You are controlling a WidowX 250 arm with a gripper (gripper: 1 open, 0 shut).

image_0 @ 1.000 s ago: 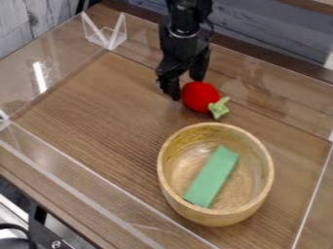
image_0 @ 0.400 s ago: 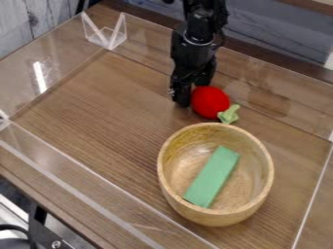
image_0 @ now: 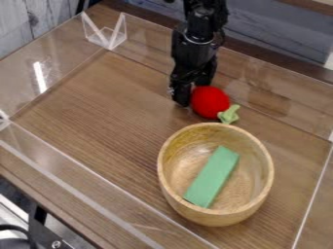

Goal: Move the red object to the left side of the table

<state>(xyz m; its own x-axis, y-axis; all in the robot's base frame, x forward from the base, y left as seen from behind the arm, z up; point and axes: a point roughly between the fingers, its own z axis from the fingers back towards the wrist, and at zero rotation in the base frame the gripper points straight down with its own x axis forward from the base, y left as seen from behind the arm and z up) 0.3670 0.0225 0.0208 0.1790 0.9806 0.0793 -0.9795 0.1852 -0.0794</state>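
Observation:
My gripper will grab the red object by its round red body [image_0: 209, 100], so its green leafy end stays free. Then my gripper can move the red object across the table.
The red object [image_0: 211, 99], a small round red toy fruit with a pale green leafy end toward the bowl, lies on the brown wood-grain table [image_0: 104, 112] right of centre. My gripper [image_0: 193, 89] points straight down and stands open just left of and above the fruit. Its left finger [image_0: 178, 93] reaches the tabletop beside the fruit. The other finger sits at the fruit's far upper edge, and I cannot tell whether it touches. Nothing is held.
A round light wooden bowl [image_0: 168, 156] stands in front of the fruit and holds a flat green block [image_0: 212, 177]. Clear acrylic walls border the table, with a folded acrylic piece [image_0: 104, 32] at the back left.
My gripper has shifted a little to the right over the last second. The red fruit now lies slightly further right and nearer the bowl. Nothing moved in the last half second.

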